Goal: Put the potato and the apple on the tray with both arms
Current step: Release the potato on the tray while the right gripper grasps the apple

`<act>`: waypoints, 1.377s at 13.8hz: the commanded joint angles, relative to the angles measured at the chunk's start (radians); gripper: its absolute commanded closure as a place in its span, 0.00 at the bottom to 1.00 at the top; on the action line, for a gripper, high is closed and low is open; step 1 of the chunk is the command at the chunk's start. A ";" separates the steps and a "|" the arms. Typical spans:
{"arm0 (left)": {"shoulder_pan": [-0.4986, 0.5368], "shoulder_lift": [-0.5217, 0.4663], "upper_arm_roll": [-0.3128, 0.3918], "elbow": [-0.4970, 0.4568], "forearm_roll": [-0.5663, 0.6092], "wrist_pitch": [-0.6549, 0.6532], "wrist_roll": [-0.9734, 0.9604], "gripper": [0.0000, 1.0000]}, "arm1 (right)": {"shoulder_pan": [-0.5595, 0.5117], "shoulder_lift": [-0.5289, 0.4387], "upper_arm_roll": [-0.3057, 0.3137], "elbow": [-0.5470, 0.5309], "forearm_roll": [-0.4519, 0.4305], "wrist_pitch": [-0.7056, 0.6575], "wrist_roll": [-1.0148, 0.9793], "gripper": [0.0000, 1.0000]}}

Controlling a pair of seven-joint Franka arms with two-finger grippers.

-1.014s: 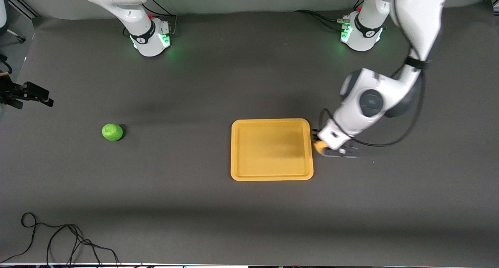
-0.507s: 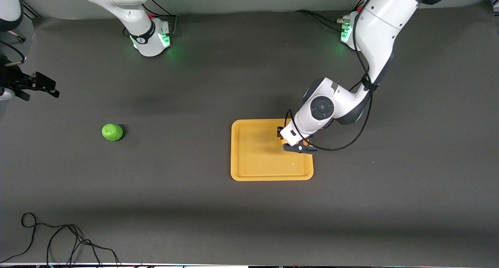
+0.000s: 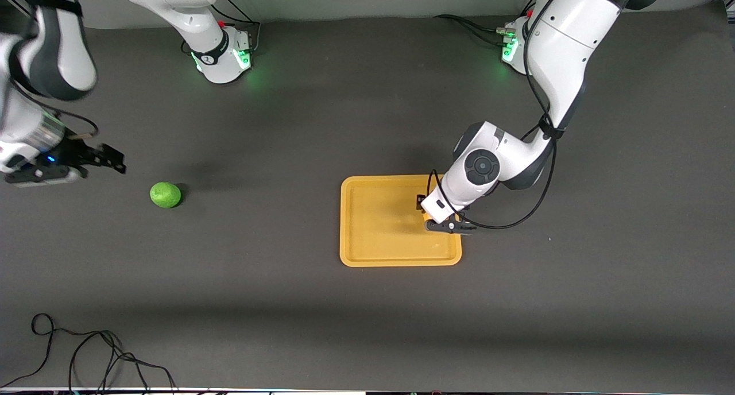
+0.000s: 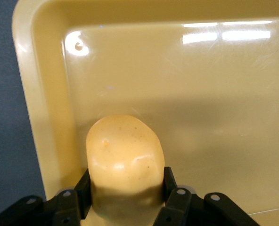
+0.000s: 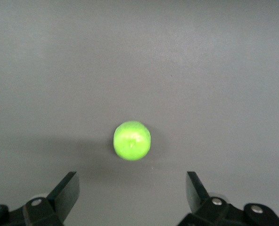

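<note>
My right gripper will next take the green apple (image 3: 165,194) by its round sides to put it on the tray (image 3: 379,225).
My left gripper (image 3: 437,216) is shut on the yellow-orange potato (image 4: 123,157) and holds it low over the orange-yellow tray (image 3: 379,225), near the rim at the left arm's end. The wrist view shows both fingers pressed on the potato's sides above the tray floor (image 4: 201,94). In the front view the gripper hides the potato. The green apple (image 3: 165,194) lies on the dark table toward the right arm's end. My right gripper (image 3: 108,158) hangs open and empty over the table beside the apple. The right wrist view shows the apple (image 5: 132,140) ahead of its wide-open gripper (image 5: 132,184).
A black cable (image 3: 86,352) lies looped near the table edge closest to the front camera, at the right arm's end. The two arm bases (image 3: 221,53) stand along the edge farthest from the camera.
My left gripper carried the potato from beside the tray's rim to over the tray. My right arm swung in from the table's end toward the apple.
</note>
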 commanded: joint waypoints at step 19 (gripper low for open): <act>0.435 -0.636 0.018 0.010 -0.007 -0.756 0.409 0.00 | 0.007 0.352 0.018 -0.155 0.046 0.505 -0.008 0.54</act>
